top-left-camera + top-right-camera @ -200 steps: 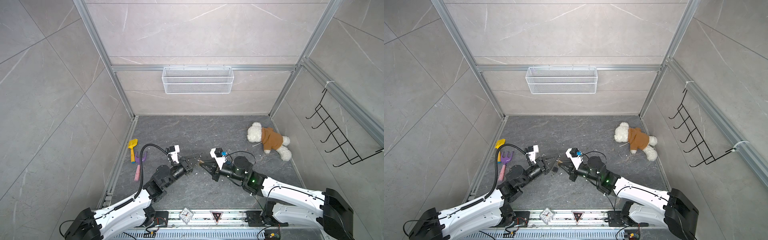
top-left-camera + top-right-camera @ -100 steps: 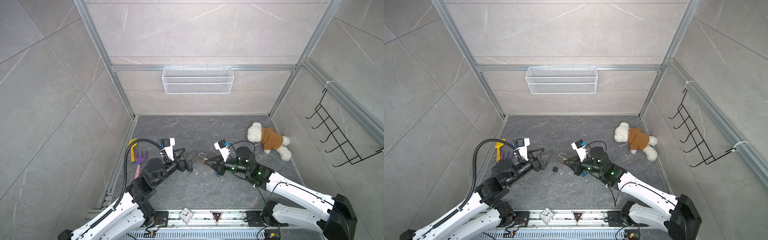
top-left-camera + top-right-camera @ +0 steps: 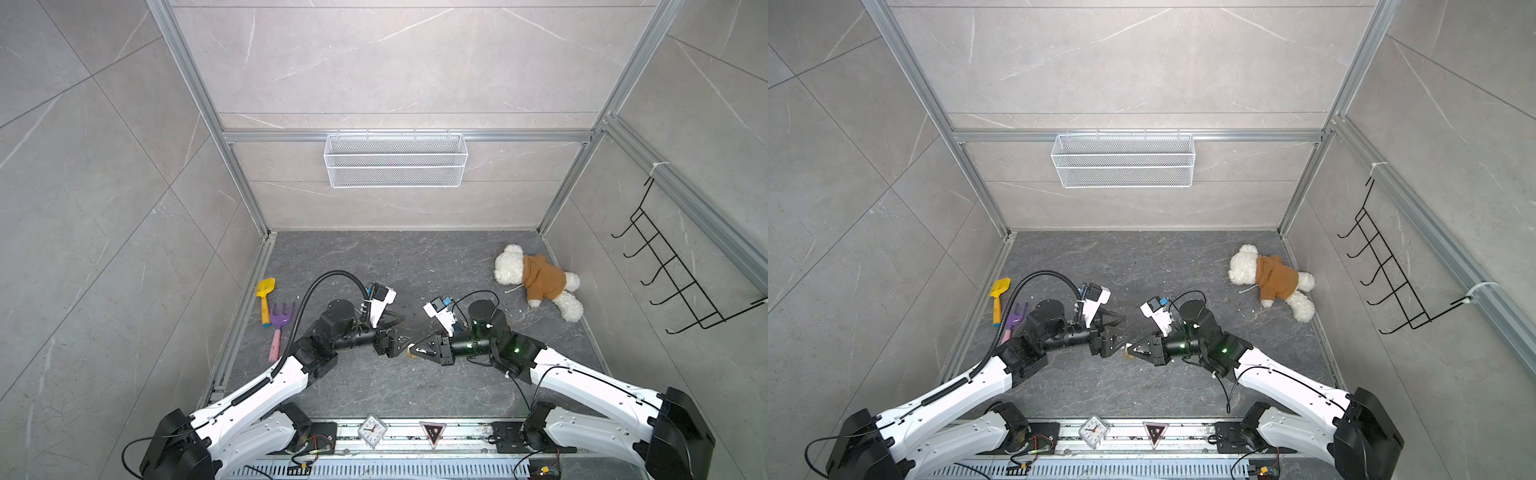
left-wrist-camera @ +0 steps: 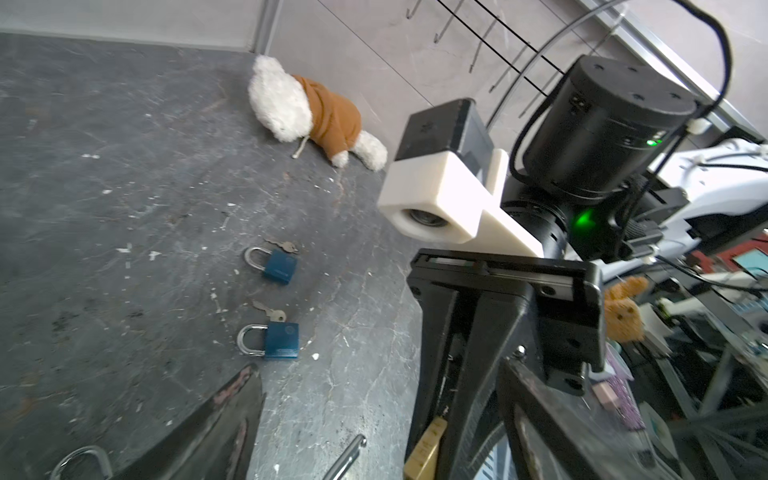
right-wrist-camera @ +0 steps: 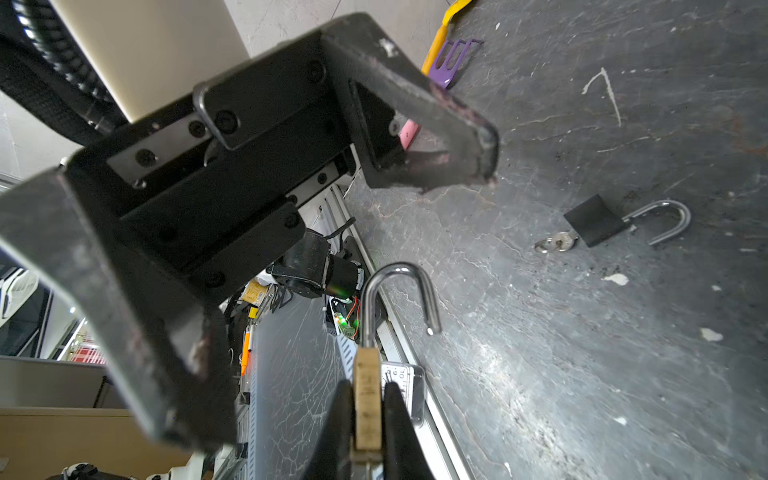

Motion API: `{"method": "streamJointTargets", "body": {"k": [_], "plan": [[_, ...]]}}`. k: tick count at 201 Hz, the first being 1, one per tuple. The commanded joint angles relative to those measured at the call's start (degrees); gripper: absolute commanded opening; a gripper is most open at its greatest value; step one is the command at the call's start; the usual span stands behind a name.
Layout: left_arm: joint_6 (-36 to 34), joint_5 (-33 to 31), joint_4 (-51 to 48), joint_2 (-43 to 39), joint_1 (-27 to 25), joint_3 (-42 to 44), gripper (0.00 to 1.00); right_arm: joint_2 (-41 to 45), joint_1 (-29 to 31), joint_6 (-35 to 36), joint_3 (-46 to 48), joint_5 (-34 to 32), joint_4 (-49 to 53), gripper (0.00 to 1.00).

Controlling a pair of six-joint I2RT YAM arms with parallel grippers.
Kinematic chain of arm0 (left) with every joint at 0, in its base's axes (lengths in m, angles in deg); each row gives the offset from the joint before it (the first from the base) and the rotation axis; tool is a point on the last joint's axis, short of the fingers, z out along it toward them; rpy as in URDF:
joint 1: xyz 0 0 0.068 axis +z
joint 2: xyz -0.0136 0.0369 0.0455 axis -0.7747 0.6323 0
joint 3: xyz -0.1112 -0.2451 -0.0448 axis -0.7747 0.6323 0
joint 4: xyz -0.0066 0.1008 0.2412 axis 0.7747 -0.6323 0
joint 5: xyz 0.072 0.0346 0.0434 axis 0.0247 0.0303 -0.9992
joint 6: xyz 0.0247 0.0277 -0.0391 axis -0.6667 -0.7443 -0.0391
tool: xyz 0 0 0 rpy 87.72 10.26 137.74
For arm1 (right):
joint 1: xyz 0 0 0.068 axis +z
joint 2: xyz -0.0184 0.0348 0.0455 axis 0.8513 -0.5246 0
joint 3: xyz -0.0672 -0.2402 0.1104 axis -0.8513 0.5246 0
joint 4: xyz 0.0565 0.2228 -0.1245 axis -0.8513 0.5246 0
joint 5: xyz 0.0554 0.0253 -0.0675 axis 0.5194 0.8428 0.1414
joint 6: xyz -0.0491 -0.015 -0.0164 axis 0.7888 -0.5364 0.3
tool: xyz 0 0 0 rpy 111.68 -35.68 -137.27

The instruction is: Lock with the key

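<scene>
The padlock's body is already held in my right gripper, and its open shackle sticks out. My left gripper should next take hold of the brass padlock's open shackle (image 5: 397, 286).
My right gripper (image 5: 368, 386) is shut on the body of a brass padlock (image 5: 367, 409), whose steel shackle (image 5: 397, 286) stands swung open. My left gripper (image 4: 380, 370) is open and faces it tip to tip, with fingers (image 5: 457, 124) spread on either side of the shackle without touching it. Both top views show the two grippers, left (image 3: 392, 345) and right (image 3: 415, 352), meeting low over the floor's middle. On the floor lie a black padlock (image 5: 594, 226) with a key (image 5: 559, 242) in it and two blue padlocks (image 4: 280, 266) (image 4: 282, 340) with keys beside them. The brass lock's keyhole end is hidden.
A teddy bear (image 3: 536, 282) lies at the back right. A yellow shovel (image 3: 265, 291) and a purple rake (image 3: 280, 316) lie by the left wall. A wire basket (image 3: 395, 160) hangs on the back wall, a hook rack (image 3: 673, 270) on the right wall. A small clock (image 3: 372, 430) sits on the front rail.
My left gripper has opened wide. The two grippers drew apart, then came back close together, the right one still holding the brass padlock.
</scene>
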Motion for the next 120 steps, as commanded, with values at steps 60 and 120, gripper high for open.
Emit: {"method": "streamJointTargets", "body": {"k": [60,120], "plan": [[1.41,7.88,8.11,1.79,0.44,2.03,0.81,5.99,-4.04,-2.76,3.59,1.49,-4.84,0.00],[2.02,8.53,9.49,2.74,0.38,2.63,0.64,4.06,-6.70,-6.58,5.15,3.87,-11.54,0.00]]}}
